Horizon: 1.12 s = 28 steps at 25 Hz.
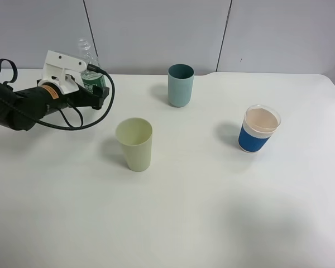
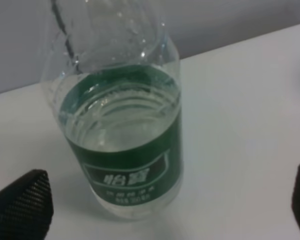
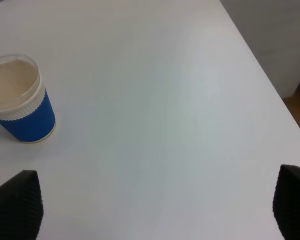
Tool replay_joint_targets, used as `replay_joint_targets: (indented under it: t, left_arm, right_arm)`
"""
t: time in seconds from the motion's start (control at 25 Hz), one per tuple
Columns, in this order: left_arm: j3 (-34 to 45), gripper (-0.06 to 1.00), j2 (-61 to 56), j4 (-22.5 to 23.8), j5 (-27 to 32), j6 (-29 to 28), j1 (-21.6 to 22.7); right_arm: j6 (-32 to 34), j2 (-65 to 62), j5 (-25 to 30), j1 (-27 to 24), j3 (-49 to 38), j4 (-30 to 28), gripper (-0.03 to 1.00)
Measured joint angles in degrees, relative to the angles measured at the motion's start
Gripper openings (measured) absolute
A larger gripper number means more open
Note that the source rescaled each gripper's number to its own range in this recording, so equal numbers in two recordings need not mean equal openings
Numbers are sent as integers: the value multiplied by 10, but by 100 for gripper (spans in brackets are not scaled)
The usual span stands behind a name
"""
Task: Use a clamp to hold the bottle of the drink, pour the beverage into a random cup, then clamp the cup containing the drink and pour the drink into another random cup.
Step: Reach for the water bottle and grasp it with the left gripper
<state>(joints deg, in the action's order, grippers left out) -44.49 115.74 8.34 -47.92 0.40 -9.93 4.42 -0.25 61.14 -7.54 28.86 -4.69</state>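
Note:
I will pour the beverage into a cup [image 1: 135, 139], so my left gripper will next grab the bottle by its green label band [image 1: 93, 82].
The bottle of the drink [image 1: 88, 67], clear with a green label band, stands upright at the back left of the table. My left gripper [image 1: 96, 90] is open just short of it. In the left wrist view the bottle [image 2: 122, 145] stands between my black fingertips [image 2: 21, 204], and both are well clear of its sides. The beverage [image 2: 119, 122] shows as clear liquid inside it. The pale yellow-green cup [image 1: 135, 144] stands in front of the bottle and to its right. The teal cup [image 1: 181, 85] is at the back centre. My right gripper [image 3: 155, 202] is open over bare table and does not show in the high view.
A white cup with a blue sleeve [image 1: 258, 129] stands on the right, also in the right wrist view as the blue-sleeved cup [image 3: 21, 100]. The table's right edge [image 3: 270, 85] runs close to the right gripper. A grey wall backs the table.

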Motion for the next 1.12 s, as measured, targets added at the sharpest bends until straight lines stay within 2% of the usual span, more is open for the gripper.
replay_joint_targets:
  t: [0.36,0.84,1.12]
  left_arm:
    - [-66,91,65,0,-1,-4,5]
    - [-123,91,108,1,-19,-41,23]
    - [-125,91,147,25,-105,-45,23]
  right_arm:
    - [0,0,0,0,0,0,100]
    - [0,0,0,0,0,0,100]
    - [0,0,0,0,0,0,100]
